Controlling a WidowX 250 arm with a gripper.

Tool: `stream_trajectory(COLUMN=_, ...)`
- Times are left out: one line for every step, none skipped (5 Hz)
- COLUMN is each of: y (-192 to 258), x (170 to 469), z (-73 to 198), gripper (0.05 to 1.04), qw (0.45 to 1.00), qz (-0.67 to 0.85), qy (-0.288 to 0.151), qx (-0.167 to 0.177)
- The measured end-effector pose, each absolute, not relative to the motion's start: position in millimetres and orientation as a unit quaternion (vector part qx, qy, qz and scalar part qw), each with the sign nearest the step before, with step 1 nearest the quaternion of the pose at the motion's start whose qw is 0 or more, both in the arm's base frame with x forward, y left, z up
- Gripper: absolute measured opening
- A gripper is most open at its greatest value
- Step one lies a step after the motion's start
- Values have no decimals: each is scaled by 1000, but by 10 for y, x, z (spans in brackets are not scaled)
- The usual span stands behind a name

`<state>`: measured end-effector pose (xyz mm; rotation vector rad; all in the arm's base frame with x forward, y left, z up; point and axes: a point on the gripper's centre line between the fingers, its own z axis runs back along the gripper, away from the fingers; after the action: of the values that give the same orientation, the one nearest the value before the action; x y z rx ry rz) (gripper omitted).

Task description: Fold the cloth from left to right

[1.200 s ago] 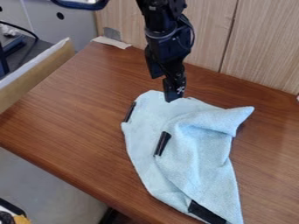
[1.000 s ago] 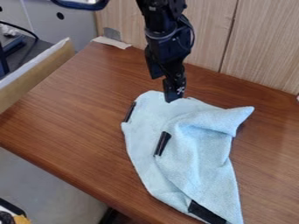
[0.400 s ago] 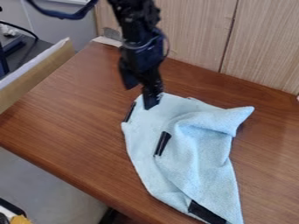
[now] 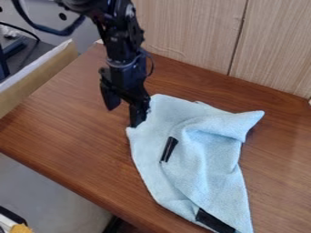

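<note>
I need to fold the cloth (image 4: 197,168) over itself, so next I should grab it with my gripper by its flat corner opposite its raised pointed tip.
The gripper (image 4: 124,117) hangs at the upper left edge of the light blue cloth (image 4: 197,168), its two fingers apart. One finger is over the table just left of the cloth, and the other is in front of the cloth's left edge, covering the spot of a black strip there. Whether it touches the cloth I cannot tell. The cloth lies rumpled, with a raised fold running to a pointed corner at the upper right. A black strip (image 4: 169,149) shows near its middle, and another black strip (image 4: 214,221) at its bottom edge.
The brown wooden table (image 4: 67,132) extends around the cloth. A wood-panelled wall (image 4: 273,50) rises along the back. At the left stands a cardboard-coloured edge (image 4: 36,73), with dark equipment and a cable beyond it.
The gripper has moved left and somewhat down, from the cloth's top edge to its upper left edge, now in front of the left black strip. The cloth lies as before.
</note>
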<state>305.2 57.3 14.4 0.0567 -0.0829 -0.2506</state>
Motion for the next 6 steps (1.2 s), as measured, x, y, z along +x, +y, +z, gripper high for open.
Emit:
stream_trajectory(y=599, x=3112, z=5, gripper=1000, qw=992, qz=-123, qy=-9, qx=30)
stream_trajectory(y=551, x=3148, z=-104, gripper=964, qw=992, qz=-126, qy=8, qx=31)
stream_trajectory(y=555, x=3206, z=-155, gripper=696, qw=991, qz=-126, qy=14, qx=30)
stream_trajectory(y=564, x=3201, z=-157, gripper=408, qw=992, qz=-123, qy=13, qx=34)
stream_trajectory(y=572, x=3163, z=-163, gripper=209, qw=992, qz=-119, qy=9, qx=37)
stream_trajectory(y=634, x=3085, z=-142, gripper=103, qw=994, qz=-102, qy=6, qx=41)
